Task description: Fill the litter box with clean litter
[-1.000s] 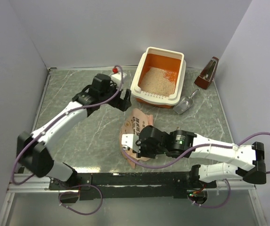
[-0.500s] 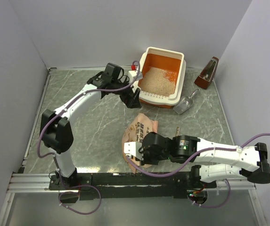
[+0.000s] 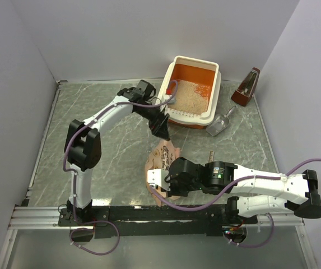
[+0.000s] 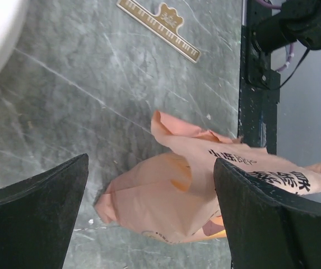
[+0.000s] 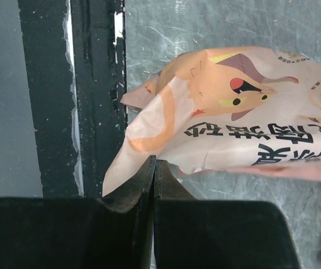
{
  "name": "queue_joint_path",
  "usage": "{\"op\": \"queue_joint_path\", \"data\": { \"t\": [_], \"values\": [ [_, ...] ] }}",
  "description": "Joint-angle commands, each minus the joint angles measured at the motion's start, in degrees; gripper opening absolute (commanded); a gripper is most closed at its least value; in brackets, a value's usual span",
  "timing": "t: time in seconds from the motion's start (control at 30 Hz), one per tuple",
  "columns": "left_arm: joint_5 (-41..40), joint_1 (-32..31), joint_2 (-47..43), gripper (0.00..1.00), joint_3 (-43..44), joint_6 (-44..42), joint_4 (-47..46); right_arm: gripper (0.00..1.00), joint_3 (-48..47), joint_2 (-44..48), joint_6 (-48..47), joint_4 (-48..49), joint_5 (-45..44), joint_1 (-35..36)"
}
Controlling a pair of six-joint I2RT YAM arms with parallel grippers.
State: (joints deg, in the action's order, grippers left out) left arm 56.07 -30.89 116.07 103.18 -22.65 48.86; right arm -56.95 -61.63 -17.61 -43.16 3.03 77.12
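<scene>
The left gripper should next grab the cat-print bag by its far end (image 3: 167, 147) (image 4: 128, 203) and leave the bag's edge free. Then the robot will set the bag upright for the right gripper.
The litter box (image 3: 216, 78) stands at the back, cream outside and orange inside, with pale beige clean litter (image 3: 187, 96) spread over most of its floor. A peach-pink cat-print bag (image 3: 164, 154) lies on the table in front of it. My left gripper (image 3: 163, 132) is open and hangs just above the bag's far end. In the left wrist view the bag (image 4: 171, 196) lies between its wide-spread fingers (image 4: 37, 213). My right gripper (image 3: 156, 182) is shut on the bag's near edge. In the right wrist view the jaws (image 5: 154, 162) pinch the bag (image 5: 233, 106).
A clear plastic scoop (image 3: 221, 123) lies right of the box and a brown metronome (image 3: 246, 87) stands at the back right. A patterned ruler strip (image 4: 160, 22) lies on the table right of the bag. The black base rail (image 5: 93, 84) runs along the near edge.
My left arm has swung right, from left of the litter box to above the bag's far end. My right gripper drew the bag slightly nearer, then held still.
</scene>
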Motion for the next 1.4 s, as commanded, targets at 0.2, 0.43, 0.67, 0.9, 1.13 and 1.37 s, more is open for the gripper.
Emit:
{"op": "queue_joint_path", "data": {
  "t": [0.2, 0.43, 0.67, 0.9, 1.13, 1.37],
  "values": [
    [2.28, -4.53, 0.91, 0.97, 2.56, -3.45, 3.52, 0.00, 0.26, -0.42, 0.82, 1.67, 2.60, 1.01],
    [2.90, -4.88, 0.82, 0.97, 1.68, -4.41, 4.92, 0.00, 0.35, -0.69, 1.17, 1.85, 1.54, 1.01],
    [3.43, -5.05, 0.21, 0.80, 0.36, -4.51, 5.54, 0.00, 0.26, 0.19, 1.70, 1.76, 0.49, 1.10],
    [1.23, -5.05, -1.55, 0.01, -1.04, -2.31, 3.61, 0.00, 0.35, 0.72, 2.31, 2.11, -0.74, 1.01],
    [-0.26, -2.25, -8.65, 0.01, -5.26, 1.11, -3.23, 0.00, -0.36, 1.94, 4.07, 3.34, -2.85, 1.10],
    [-7.63, 3.99, -28.16, 0.01, -28.44, 15.87, -35.20, 0.43, -2.02, 4.58, 7.67, 10.54, -21.80, -0.21]
  ]
}}
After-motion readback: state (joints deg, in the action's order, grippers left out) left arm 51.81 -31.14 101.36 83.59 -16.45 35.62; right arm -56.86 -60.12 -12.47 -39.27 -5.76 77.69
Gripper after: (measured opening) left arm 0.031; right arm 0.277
